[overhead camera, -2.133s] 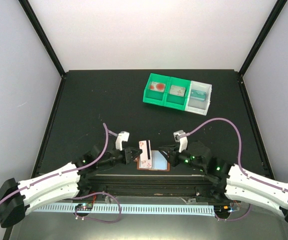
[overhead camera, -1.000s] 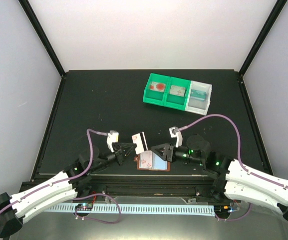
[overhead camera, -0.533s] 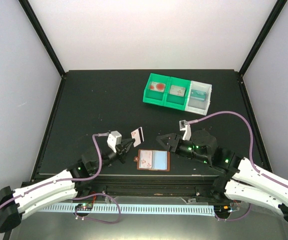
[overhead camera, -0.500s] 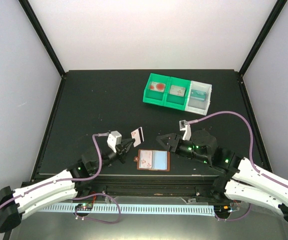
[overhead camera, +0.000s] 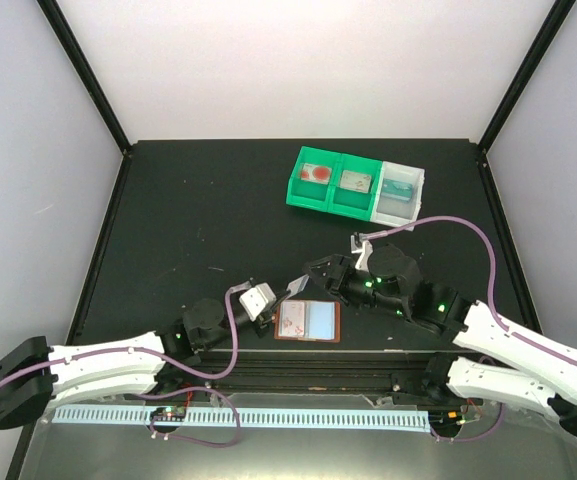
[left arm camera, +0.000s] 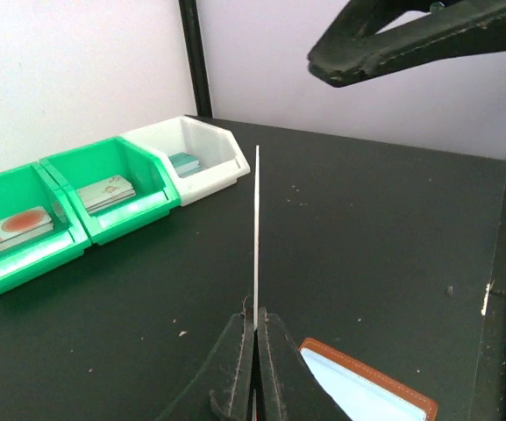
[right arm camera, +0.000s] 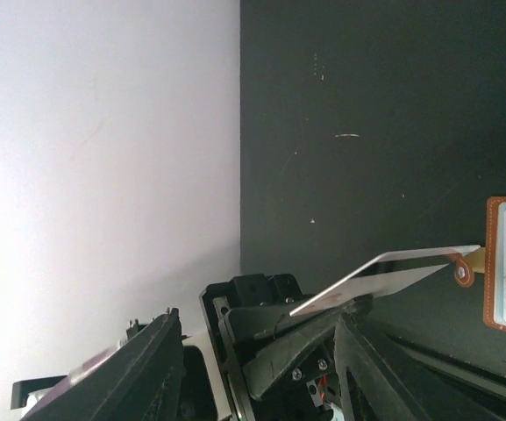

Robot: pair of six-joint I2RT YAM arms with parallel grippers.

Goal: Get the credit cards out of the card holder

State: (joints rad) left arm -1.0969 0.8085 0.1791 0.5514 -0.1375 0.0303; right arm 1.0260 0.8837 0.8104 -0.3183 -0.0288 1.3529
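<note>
The credit card's loose end (overhead camera: 301, 283) (right arm camera: 445, 253) still slants outside my right gripper's fingertips, so it is too early to close on the card. The right gripper should lower about 4 cm toward that end next.
The card holder (overhead camera: 308, 322) lies spread open near the table's front edge, with a pinkish-white credit card (overhead camera: 292, 320) in one pocket and the pale blue lining showing (overhead camera: 321, 320) in the other, empty one. My left gripper (overhead camera: 282, 297) is shut on a second credit card (left arm camera: 257, 228), which is lifted above the holder's left edge and shows edge-on in the left wrist view. The holder's corner (left arm camera: 377, 386) lies just to the right of the shut fingers (left arm camera: 235, 351). My right gripper (overhead camera: 315, 271) hangs open just behind that card (right arm camera: 393, 267), touching nothing. Between its fingers the right wrist view shows the left gripper.
Two green bins (overhead camera: 333, 181) and a white bin (overhead camera: 400, 194) stand in a row at the back right, each with a card inside. A black frame post (left arm camera: 193, 57) rises behind the bins. The arms' mounting rail (overhead camera: 298, 358) runs along the near edge.
The left gripper has carried the card right and nearer, over the holder's left edge. The right gripper has drawn back from the holder toward the card and opened wider.
</note>
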